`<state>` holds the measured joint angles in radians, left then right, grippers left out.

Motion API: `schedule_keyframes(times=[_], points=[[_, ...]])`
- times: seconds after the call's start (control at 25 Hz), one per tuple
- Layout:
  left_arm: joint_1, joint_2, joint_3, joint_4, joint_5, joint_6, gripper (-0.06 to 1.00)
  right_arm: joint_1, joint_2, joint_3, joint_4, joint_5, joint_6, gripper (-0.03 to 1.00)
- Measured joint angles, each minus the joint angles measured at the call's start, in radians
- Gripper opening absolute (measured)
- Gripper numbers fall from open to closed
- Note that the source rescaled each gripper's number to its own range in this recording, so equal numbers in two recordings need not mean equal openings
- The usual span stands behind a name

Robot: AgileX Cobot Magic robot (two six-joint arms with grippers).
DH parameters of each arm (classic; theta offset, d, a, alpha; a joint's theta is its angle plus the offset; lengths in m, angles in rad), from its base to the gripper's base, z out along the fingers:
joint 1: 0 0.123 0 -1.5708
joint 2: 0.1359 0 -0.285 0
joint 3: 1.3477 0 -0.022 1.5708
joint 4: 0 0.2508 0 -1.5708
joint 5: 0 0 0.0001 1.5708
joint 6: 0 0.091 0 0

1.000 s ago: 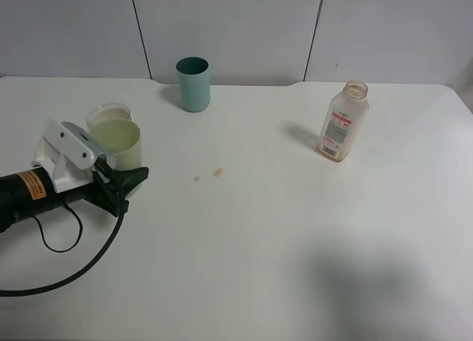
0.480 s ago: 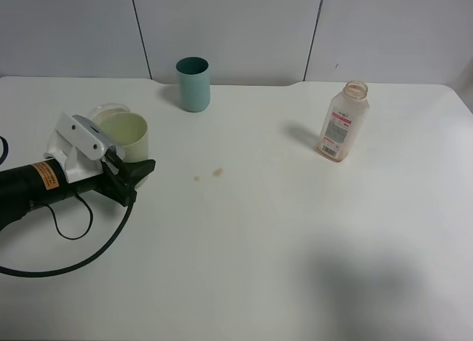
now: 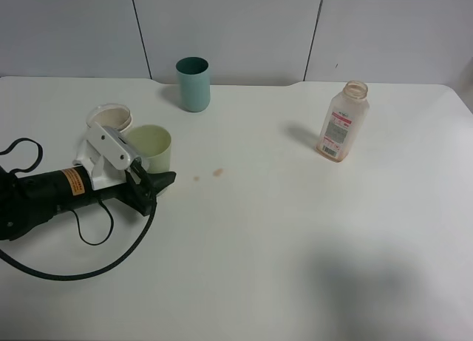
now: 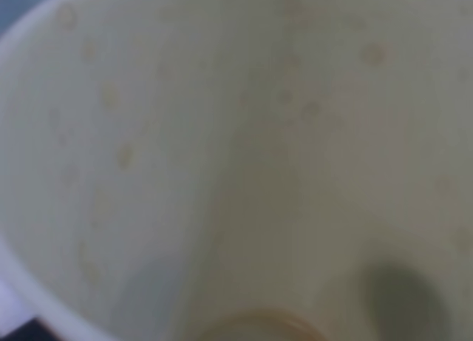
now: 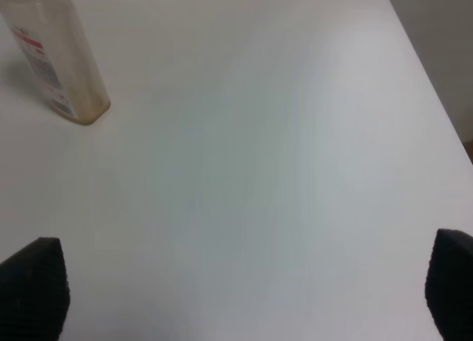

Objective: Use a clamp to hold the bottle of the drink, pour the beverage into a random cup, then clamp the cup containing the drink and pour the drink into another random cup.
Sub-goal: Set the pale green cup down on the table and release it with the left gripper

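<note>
I should release the pale green cup from my left gripper: the cup's base is down at the table, so the cup would stand.
My left gripper (image 3: 153, 175) is shut on a pale green cup (image 3: 150, 145) at the left of the table. The left wrist view is filled by that cup's inner wall (image 4: 222, 156), with droplets and a little brownish drink at the bottom. A teal cup (image 3: 193, 83) stands at the back centre. The clear drink bottle (image 3: 342, 122) stands uncapped at the back right, and also shows in the right wrist view (image 5: 52, 60). My right gripper (image 5: 244, 289) is open over bare table, apart from the bottle; it is out of the exterior view.
A white round cup or lid (image 3: 109, 117) sits just behind the left arm. Two small brown spots (image 3: 217, 172) mark the table near the middle. A black cable (image 3: 81, 271) loops on the table by the left arm.
My left gripper has moved to the right and slightly nearer with the pale green cup, away from the white round piece. The bottle and teal cup have not moved.
</note>
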<state>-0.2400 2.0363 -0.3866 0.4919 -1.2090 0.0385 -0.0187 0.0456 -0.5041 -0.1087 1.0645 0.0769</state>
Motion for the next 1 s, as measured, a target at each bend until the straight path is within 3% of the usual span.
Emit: schedule_keyframes(times=[0.6,0.8,0.84,0.96,1.0], points=[[-0.001,0.020,-0.008,-0.006,0.000,-0.014,0.00,0.000,0.000,0.000,0.000,0.000,0.000,0.93],[-0.001,0.020,-0.008,-0.025,0.000,-0.065,0.00,0.000,0.000,0.000,0.000,0.000,0.000,0.93],[-0.001,0.020,-0.008,-0.037,0.000,-0.092,0.07,0.000,0.000,0.000,0.000,0.000,0.000,0.93],[-0.001,0.020,-0.008,-0.060,0.000,-0.184,0.49,0.000,0.000,0.000,0.000,0.000,0.000,0.93],[-0.001,0.020,-0.008,-0.059,0.000,-0.203,0.56,0.000,0.000,0.000,0.000,0.000,0.000,0.93]])
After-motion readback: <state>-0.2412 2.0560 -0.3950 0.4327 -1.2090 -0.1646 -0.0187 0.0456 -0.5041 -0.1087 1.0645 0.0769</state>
